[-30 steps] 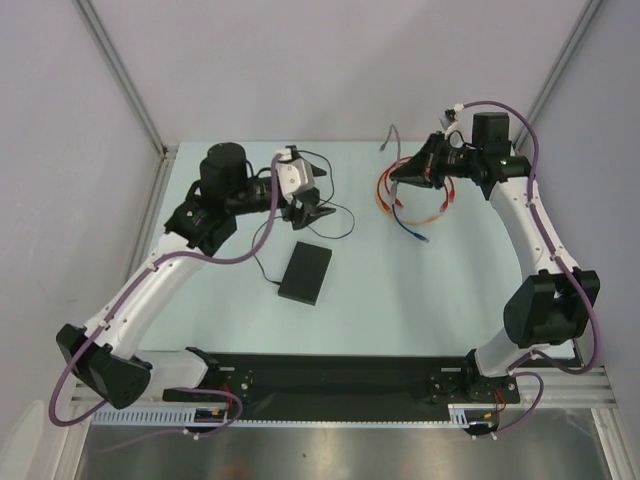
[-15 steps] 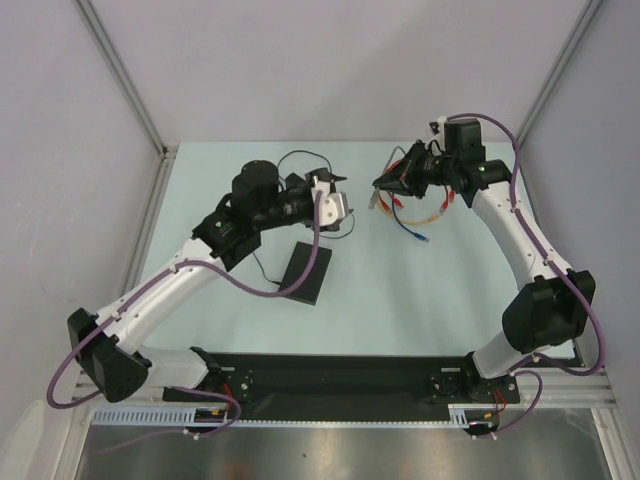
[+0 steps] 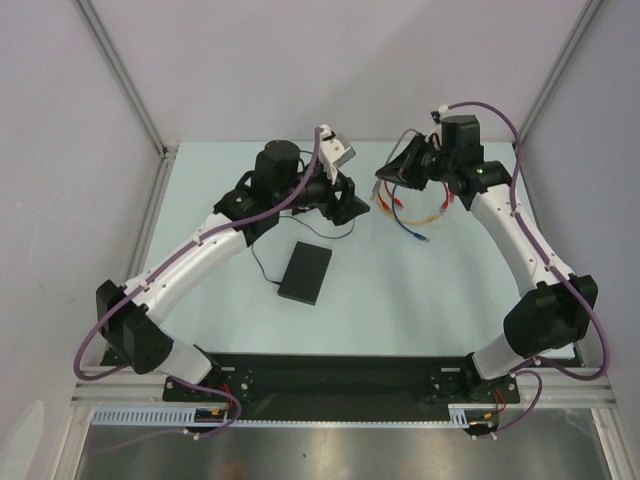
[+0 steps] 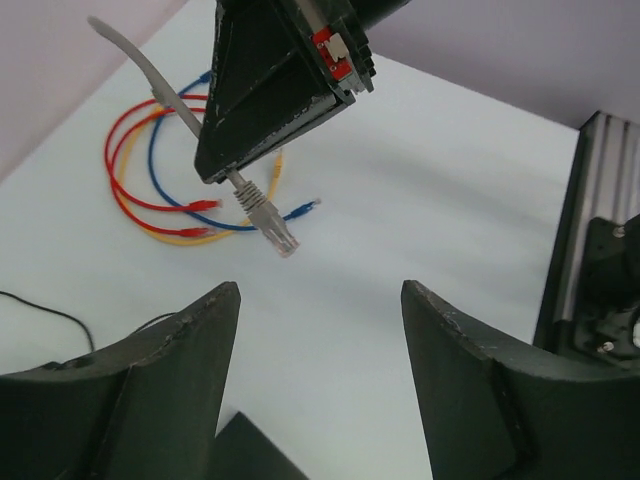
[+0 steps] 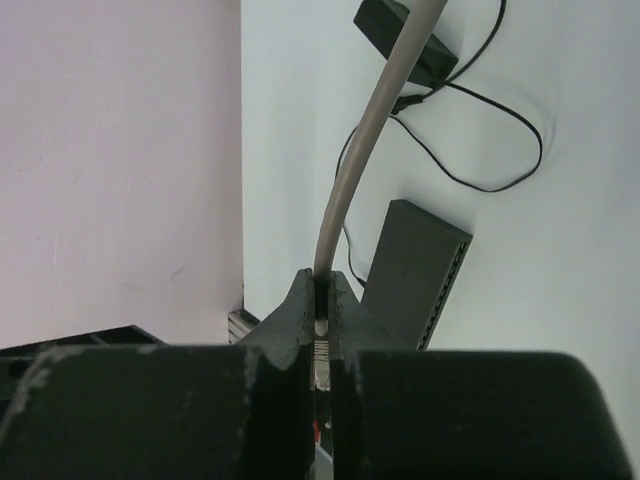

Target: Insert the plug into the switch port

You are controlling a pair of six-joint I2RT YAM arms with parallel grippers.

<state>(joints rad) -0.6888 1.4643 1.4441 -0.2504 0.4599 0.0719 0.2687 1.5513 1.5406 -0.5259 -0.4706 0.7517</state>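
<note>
I will reach the plug with my left gripper and grab it by its clear tip. The plug's cable side then stays free for my right gripper to regrip and insert the plug.
The black switch box [image 3: 305,272] lies flat in the middle of the table, and the right wrist view shows the ports [image 5: 447,287] along one narrow edge. My right gripper [image 3: 384,181] is shut on a grey cable [image 5: 352,165] near its plug and holds it in the air at the back of the table. The left wrist view shows the clear-tipped grey plug [image 4: 272,222] hanging below the right gripper's fingertips [image 4: 215,170]. My left gripper [image 3: 358,203] is open and empty, a short way left of the right gripper and facing it; its jaws [image 4: 320,290] stand wide apart.
Red, blue and yellow patch cables [image 3: 415,206] lie coiled under the right gripper and also show in the left wrist view [image 4: 160,185]. A small black power adapter [image 5: 405,28] with a thin black cord [image 3: 262,262] lies near the switch. An aluminium rail [image 4: 600,230] runs along the table edge.
My left arm has swung right and back, off the adapter area, and now points at the right gripper. My right gripper has shifted slightly left, still holding the grey cable.
</note>
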